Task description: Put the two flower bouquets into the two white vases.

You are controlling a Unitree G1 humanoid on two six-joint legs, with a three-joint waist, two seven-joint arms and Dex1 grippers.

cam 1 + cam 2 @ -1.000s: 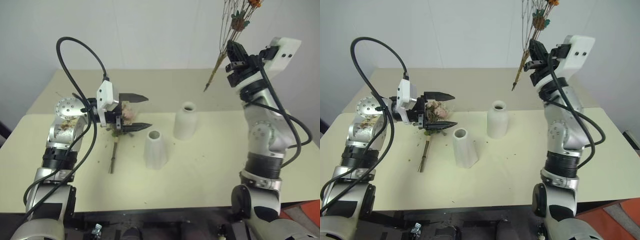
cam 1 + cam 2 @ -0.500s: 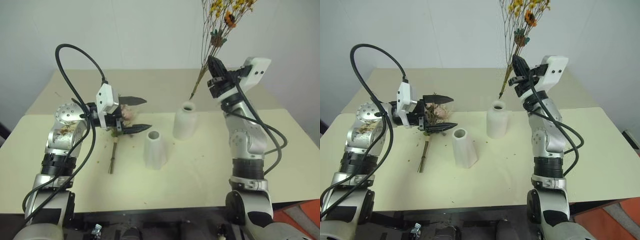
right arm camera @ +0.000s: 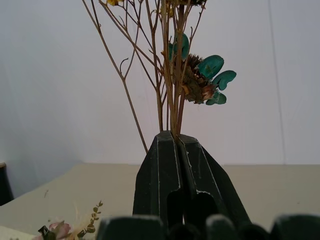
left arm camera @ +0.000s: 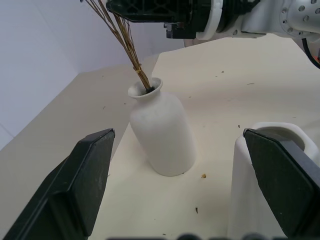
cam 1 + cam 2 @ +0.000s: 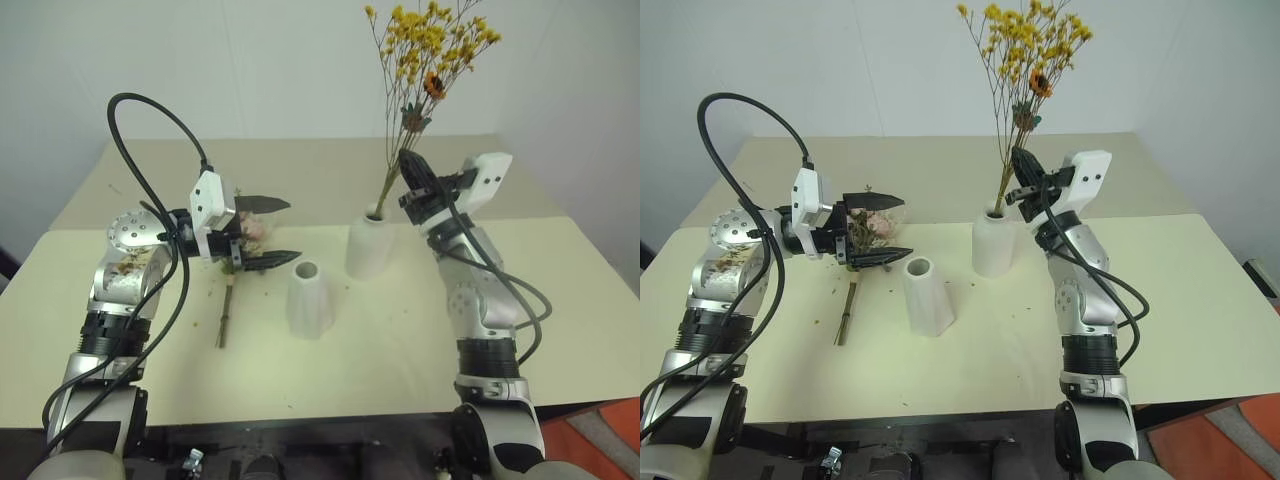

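Observation:
The left gripper should next grab the bouquet by its taped stems, because the pink rose petals are delicate and spread wide.
My right gripper (image 5: 408, 166) is shut on the stems of the thin yellow-orange spray (image 5: 432, 42), just above the rounder bottle-shaped white vase (image 5: 369, 248). The stem ends sit inside that vase's mouth (image 4: 145, 89). In the right wrist view the fingers (image 3: 159, 170) press together around the stems. The cone-shaped white vase (image 5: 310, 298) stands in front and to the left, with nothing in it. The pink rose bouquet (image 5: 250, 229) lies on the table, its stem (image 5: 224, 312) pointing toward me. My left gripper (image 5: 294, 229) hovers over it, open, pointing level toward the vases.
The cream table (image 5: 400, 340) has a seam across its middle and small plant crumbs scattered around the vases. A black cable (image 5: 150, 112) loops above my left arm. A plain wall rises behind the far edge.
My right gripper came down and to the left with the spray, and the stem ends went from hanging in the air into the bottle-shaped vase's mouth. The left gripper stayed put, open.

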